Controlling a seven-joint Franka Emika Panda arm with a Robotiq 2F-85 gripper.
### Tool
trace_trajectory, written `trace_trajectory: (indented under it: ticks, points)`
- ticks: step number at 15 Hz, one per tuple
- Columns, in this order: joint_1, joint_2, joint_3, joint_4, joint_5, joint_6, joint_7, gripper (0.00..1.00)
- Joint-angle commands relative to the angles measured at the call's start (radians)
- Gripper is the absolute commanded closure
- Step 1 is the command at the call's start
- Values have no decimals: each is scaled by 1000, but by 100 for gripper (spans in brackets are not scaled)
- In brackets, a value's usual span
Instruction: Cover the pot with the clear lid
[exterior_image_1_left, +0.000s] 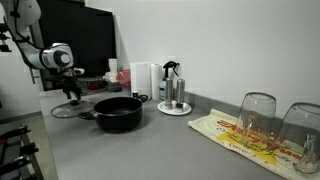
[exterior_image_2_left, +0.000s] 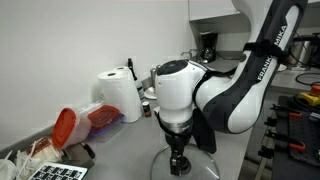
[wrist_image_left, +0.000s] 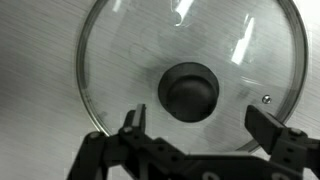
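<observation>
The robot's gripper should grab the clear lid (exterior_image_1_left: 70, 108) from above by its dark central knob. This keeps the lid level and the lid's rim free to cover the pot.
The black pot (exterior_image_1_left: 118, 112) stands open on the grey counter. The clear lid (exterior_image_1_left: 70, 108) lies flat on the counter just beside the pot, on the robot's side. In the wrist view the lid (wrist_image_left: 130, 60) fills the frame, with its dark knob (wrist_image_left: 190, 91) near the middle. My gripper (wrist_image_left: 199, 118) is open and hangs right above the lid, its two fingers on either side of the knob and not touching it. It also shows in both exterior views (exterior_image_1_left: 70, 93) (exterior_image_2_left: 178, 166), pointing straight down over the lid (exterior_image_2_left: 205, 170).
A white tray (exterior_image_1_left: 173, 107) with bottles and a paper roll (exterior_image_1_left: 141, 80) stand behind the pot. Upturned glasses (exterior_image_1_left: 256, 116) sit on a cloth (exterior_image_1_left: 245, 135) at the near end. A red-lidded container (exterior_image_2_left: 66, 127) and a paper roll (exterior_image_2_left: 120, 92) lie by the wall.
</observation>
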Motion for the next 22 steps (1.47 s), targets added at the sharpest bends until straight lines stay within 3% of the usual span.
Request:
trace_trajectory:
  ticks: [1, 9, 10, 17, 22]
  points:
    - [20, 20, -22, 21, -7, 17, 10, 0]
    - [11, 28, -26, 17, 3, 11, 6, 0]
    - [9, 30, -25, 17, 6, 9, 6, 18]
    - [5, 35, -25, 17, 11, 5, 4, 71]
    - [4, 19, -26, 17, 10, -4, 0, 75]
